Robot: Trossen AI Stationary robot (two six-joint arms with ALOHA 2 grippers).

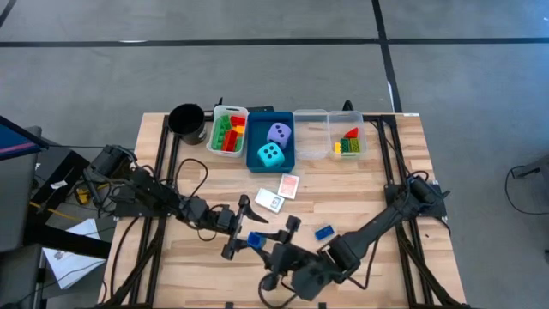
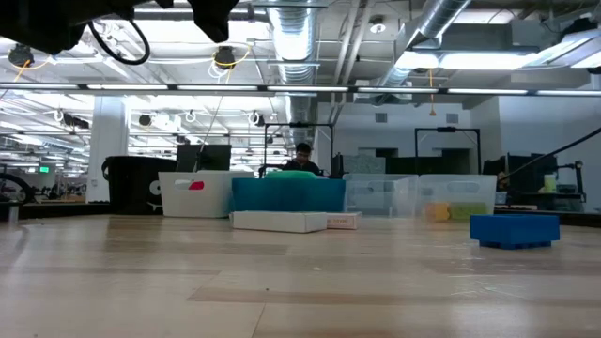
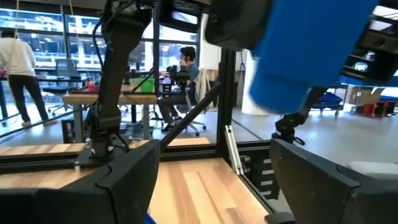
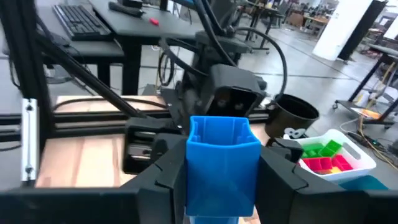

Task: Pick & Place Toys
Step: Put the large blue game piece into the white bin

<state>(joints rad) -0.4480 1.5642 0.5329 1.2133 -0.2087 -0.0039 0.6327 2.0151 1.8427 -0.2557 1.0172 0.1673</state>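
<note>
The left gripper grabs the blue brick by its studded end [image 1: 253, 240] next, taking it over from my right gripper for the white tray [image 1: 228, 131].
My right gripper [image 4: 222, 186] is shut on a blue plastic brick [image 4: 222, 163] above the near middle of the table; it also shows in the high view [image 1: 256, 241]. My left gripper [image 1: 238, 227] is open and empty just left of that brick, its fingers [image 3: 127, 180] wide apart below the brick [image 3: 311, 50]. A second blue brick [image 1: 323, 232] lies flat on the table. Two card packs [image 1: 290, 185] [image 1: 269, 202] lie flat mid-table. A lavender die [image 1: 279, 133] and a cyan die [image 1: 271, 155] sit in the blue tray [image 1: 257, 163]. My right gripper pinches the blue brick by two opposite sides [image 4: 194, 180] between its two fingers. The fingers come from the table's right, pointing toward the left arm. The brick sticks out past the fingertips, its hollow end [image 4: 217, 127] showing, lifted clear of the table.
A white tray [image 1: 216, 129] with red, green and yellow bricks, a clear tray [image 1: 310, 142] and another clear tray [image 1: 364, 137] holding bricks line the far edge. A black cup [image 1: 187, 120] stands far left. The two grippers are close together.
</note>
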